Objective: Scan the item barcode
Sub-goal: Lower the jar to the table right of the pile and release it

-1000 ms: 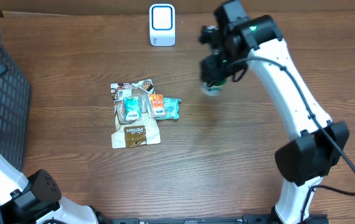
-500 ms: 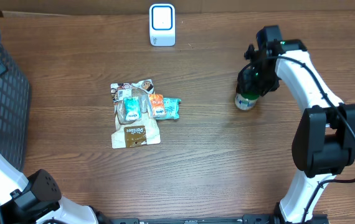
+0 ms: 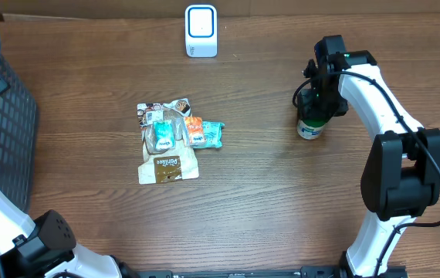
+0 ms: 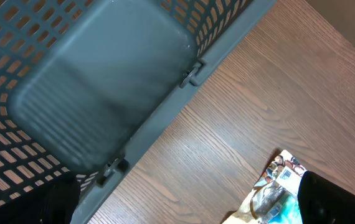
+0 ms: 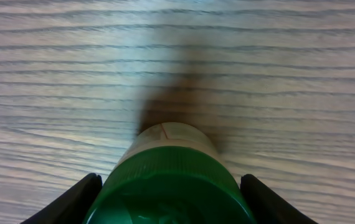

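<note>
The bottle stands on flat, bare table and would remain upright, so my right gripper opens next.
A bottle with a green cap [image 5: 176,186] and a pale label [image 3: 309,129] stands upright at the table's right side. My right gripper [image 3: 313,104] comes down on it from above and is shut on the cap. Its black fingers [image 5: 75,200] press the cap from both sides. The white barcode scanner [image 3: 201,31] stands at the back centre, well left of the bottle. My left gripper [image 4: 187,208] is open over the basket's edge with nothing in it. Only its dark fingertips [image 4: 336,198] show.
A pile of snack packets [image 3: 172,140] lies mid-table; its corner [image 4: 271,193] shows in the left wrist view. A dark grey mesh basket [image 3: 4,131] fills the left edge, and its rim [image 4: 165,118] is under my left gripper.
My right arm has swung from beside the scanner to the right and down, carrying the bottle. It has slowed over the last half second. The left arm has not moved.
</note>
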